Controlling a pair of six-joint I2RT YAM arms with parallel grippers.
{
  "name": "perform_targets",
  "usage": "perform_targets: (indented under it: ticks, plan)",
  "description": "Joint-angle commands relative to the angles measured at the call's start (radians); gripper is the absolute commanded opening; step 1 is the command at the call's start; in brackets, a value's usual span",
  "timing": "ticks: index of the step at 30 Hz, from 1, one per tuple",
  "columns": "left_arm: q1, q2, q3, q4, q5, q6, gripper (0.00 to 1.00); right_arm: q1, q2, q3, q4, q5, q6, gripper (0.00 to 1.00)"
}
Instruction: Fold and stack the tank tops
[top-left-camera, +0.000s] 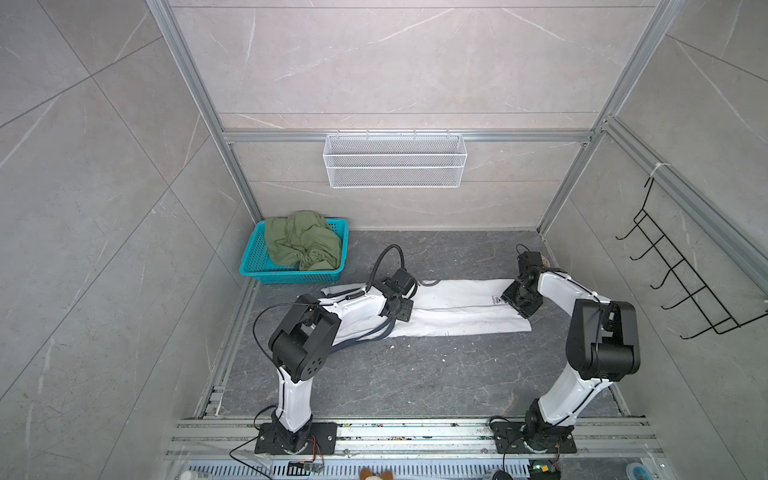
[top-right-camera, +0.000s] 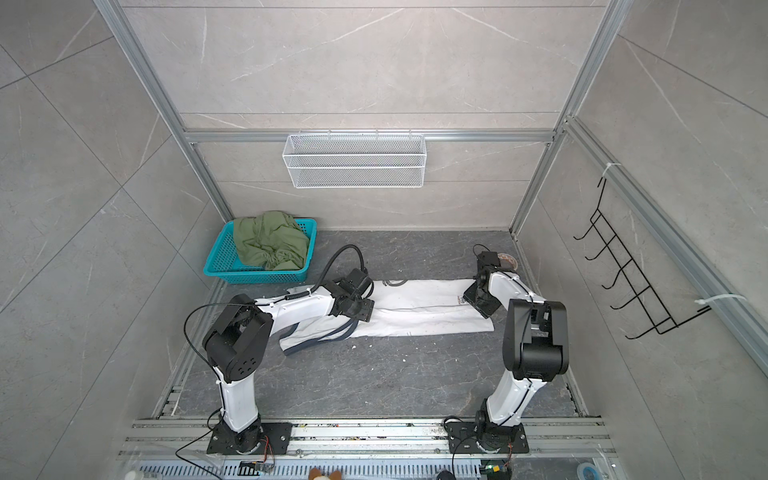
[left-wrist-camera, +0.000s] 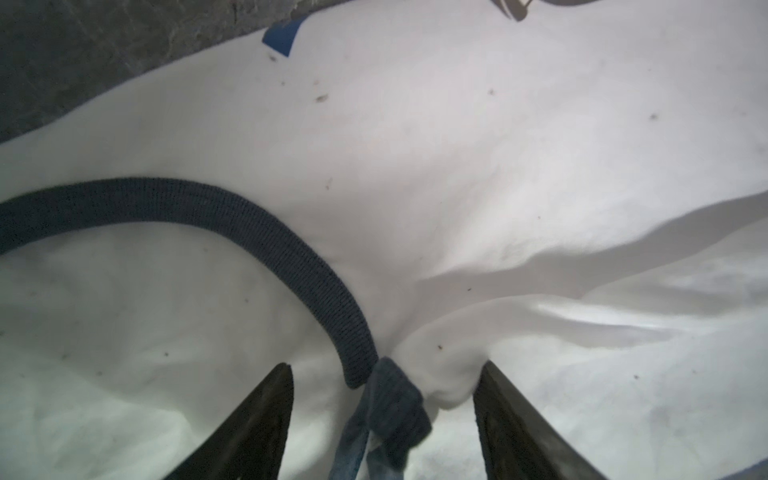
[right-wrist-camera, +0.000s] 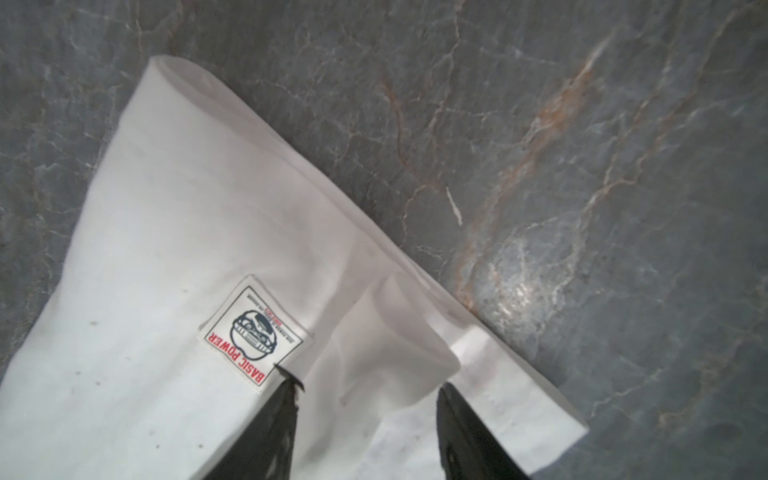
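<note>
My right gripper needs to close now, because its fingers are down in the cloth and the raised fold (right-wrist-camera: 385, 364) stands between them in the right wrist view.
The white tank top (top-left-camera: 457, 316) (top-right-camera: 419, 316) lies folded into a long strip across the middle of the table, dark trim straps at its left end. My left gripper (top-left-camera: 400, 308) (top-right-camera: 358, 309) is down on that strap end. In the left wrist view it (left-wrist-camera: 386, 368) stands open, with a bunched dark trim (left-wrist-camera: 249, 224) and a white fold between the fingers. My right gripper (top-left-camera: 521, 303) (top-right-camera: 482, 303) is over the hem end. In the right wrist view it (right-wrist-camera: 365, 386) is open astride a raised fold beside the sewn label (right-wrist-camera: 255, 332). The olive tank top (top-left-camera: 301, 241) (top-right-camera: 270, 241) lies crumpled in the basket.
The teal basket (top-left-camera: 291, 276) (top-right-camera: 253, 276) stands at the back left corner of the table. A white wire basket (top-left-camera: 395, 160) hangs on the back rail. A black hook rack (top-left-camera: 681, 266) hangs on the right wall. Aluminium frame posts edge the table.
</note>
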Motion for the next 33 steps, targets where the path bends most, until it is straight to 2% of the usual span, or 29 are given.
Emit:
perform_targets:
  ticks: [1,11,15,21,23,29,33]
  plan:
    - [0.008,0.005,0.038,0.026,0.002,0.017,0.63,-0.001,0.018,0.005,0.008,0.005,0.018,0.55]
    - [0.014,0.016,0.044,0.045,0.035,0.024,0.41,-0.001,0.033,0.023,0.009,0.030,0.020,0.43]
    - [0.014,0.010,0.038,0.052,0.049,0.026,0.33,-0.002,0.035,0.037,0.007,0.048,0.026,0.36]
    - [0.014,-0.032,-0.002,0.080,0.064,0.033,0.24,0.000,0.034,0.056,-0.007,0.073,0.026,0.12]
    - [0.011,-0.051,-0.021,0.092,0.066,0.034,0.21,0.001,0.022,0.054,-0.014,0.073,0.026,0.08]
    - [-0.033,-0.159,-0.102,0.094,0.045,0.041,0.11,0.007,-0.107,-0.013,-0.076,0.104,0.028,0.06]
    - [-0.098,-0.273,-0.196,0.061,0.024,0.028,0.08,0.008,-0.272,-0.129,-0.139,0.101,0.015,0.06]
